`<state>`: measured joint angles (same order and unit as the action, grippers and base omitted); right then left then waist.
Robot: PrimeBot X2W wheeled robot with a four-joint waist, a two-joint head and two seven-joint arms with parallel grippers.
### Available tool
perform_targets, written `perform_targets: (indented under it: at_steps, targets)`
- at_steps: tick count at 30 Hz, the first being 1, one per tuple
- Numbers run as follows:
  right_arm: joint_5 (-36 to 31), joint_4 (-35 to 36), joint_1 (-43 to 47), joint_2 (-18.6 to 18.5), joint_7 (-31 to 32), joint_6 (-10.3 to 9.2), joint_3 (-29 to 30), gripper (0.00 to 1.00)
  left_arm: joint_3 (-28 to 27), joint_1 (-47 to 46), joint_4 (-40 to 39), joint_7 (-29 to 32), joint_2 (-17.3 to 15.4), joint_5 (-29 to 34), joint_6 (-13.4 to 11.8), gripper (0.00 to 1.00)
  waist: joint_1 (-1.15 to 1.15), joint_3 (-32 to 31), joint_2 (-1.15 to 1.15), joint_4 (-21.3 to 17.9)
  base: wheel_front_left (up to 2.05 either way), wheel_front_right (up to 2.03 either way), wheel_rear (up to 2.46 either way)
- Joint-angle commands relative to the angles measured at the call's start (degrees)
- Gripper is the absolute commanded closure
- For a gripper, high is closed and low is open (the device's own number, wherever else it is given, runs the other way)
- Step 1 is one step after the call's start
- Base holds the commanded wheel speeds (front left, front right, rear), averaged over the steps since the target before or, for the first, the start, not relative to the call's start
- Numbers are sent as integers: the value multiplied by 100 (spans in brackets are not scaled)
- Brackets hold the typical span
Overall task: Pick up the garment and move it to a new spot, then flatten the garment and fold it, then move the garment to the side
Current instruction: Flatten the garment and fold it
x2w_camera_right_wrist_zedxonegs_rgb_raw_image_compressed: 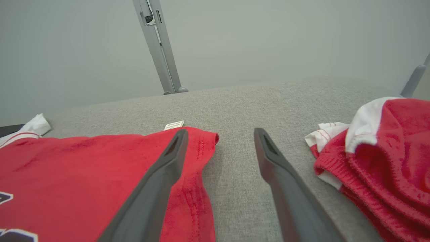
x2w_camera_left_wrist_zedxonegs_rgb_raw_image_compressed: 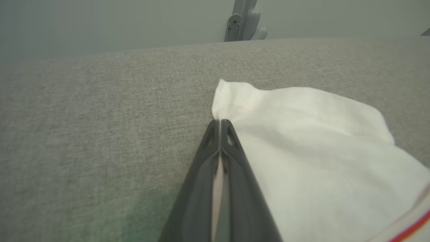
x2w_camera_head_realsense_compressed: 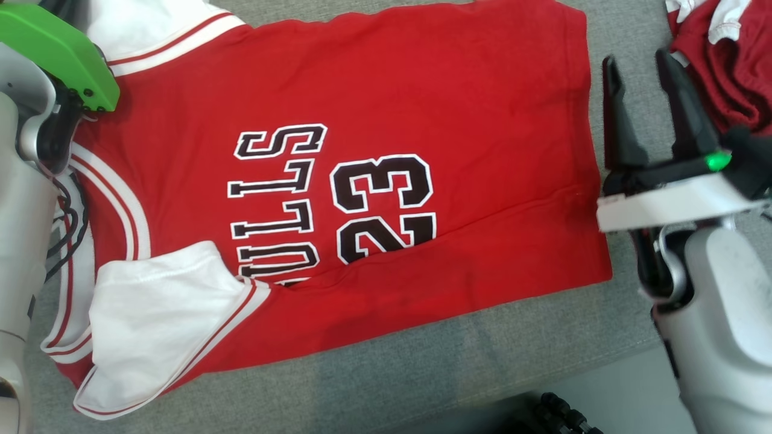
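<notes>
The robot's right gripper will next fold the jersey lengthwise over the lettering on its front, gripping the jersey by the far hem corner to do so.
The garment [x2w_camera_head_realsense_compressed: 374,120] is a red jersey with white sleeves and black "BULLS 23" lettering, spread flat on the grey cloth surface [x2w_camera_head_realsense_compressed: 482,355]. Its lower edge is folded up over part of the print. My left gripper [x2w_camera_left_wrist_zedxonegs_rgb_raw_image_compressed: 220,121] is shut, pinching the edge of the far white sleeve [x2w_camera_left_wrist_zedxonegs_rgb_raw_image_compressed: 302,151] between its fingertips. In the head view that arm's green-capped wrist [x2w_camera_head_realsense_compressed: 60,48] sits over the jersey's top left corner. My right gripper [x2w_camera_head_realsense_compressed: 638,60] stands open just past the jersey's hem, holding nothing. In the right wrist view its left finger [x2w_camera_right_wrist_zedxonegs_rgb_raw_image_compressed: 168,161] overlaps the hem corner [x2w_camera_right_wrist_zedxonegs_rgb_raw_image_compressed: 201,144].
A crumpled red-and-white garment pile [x2w_camera_head_realsense_compressed: 724,60] [x2w_camera_right_wrist_zedxonegs_rgb_raw_image_compressed: 379,151] lies close to the right of my right gripper. The surface's front edge [x2w_camera_head_realsense_compressed: 603,361] runs along the lower right, with pale floor beyond. A grey metal post [x2w_camera_right_wrist_zedxonegs_rgb_raw_image_compressed: 158,47] stands behind the surface.
</notes>
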<state>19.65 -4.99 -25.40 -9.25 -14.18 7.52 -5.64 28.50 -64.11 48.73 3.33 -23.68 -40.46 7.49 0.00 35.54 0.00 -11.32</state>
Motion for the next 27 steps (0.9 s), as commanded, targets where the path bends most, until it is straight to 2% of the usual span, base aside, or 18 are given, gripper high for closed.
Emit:
perform_targets:
  at_steps: [1, 7, 15, 16, 17, 18, 19, 27]
  targets:
    - [103, -158, -328, -157, 104, -7, 8, 0, 142, 17, 115, -67, 29, -123, -4, 100, 0, -24, 0, 88, 0, 0, 0]
    - [464, -901, -1129, -563, 407, -6, -221, 0, 475, -156, 99, -290, 94, -285, -4, 100, 0, 8, 0, 342, 0, 0, 0]
    - [982, -1672, -1636, -934, 1028, -7, -734, 0, 857, -241, 23, -585, 76, -499, -3, 100, 0, 14, 0, 563, 0, 0, 0]
    - [1059, -1722, -1686, -987, 1110, -7, -803, 3, 903, -254, 8, -643, 52, -510, -3, 100, 0, 12, 0, 578, 0, 0, 0]
    - [1126, -1756, -1739, -1035, 1181, -7, -881, 44, 951, -265, -5, -694, 33, -541, -3, 100, 0, 7, 0, 594, 0, 0, 0]
    - [1206, -1778, -1783, -1083, 1244, -7, -941, 76, 988, -273, -28, -748, 26, -589, -3, 100, 0, -2, 0, 610, 0, 0, 0]
    - [1294, -1797, -1825, -1126, 1319, -7, -998, 100, 1024, -287, -55, -812, 10, -610, -3, 100, 0, -10, 0, 626, 0, 0, 0]
    - [1791, -1610, -2240, -1562, 1591, -7, -1092, 100, 1193, -471, -401, -1420, -152, -730, -4, 100, 0, -148, 0, 771, 0, 0, 0]
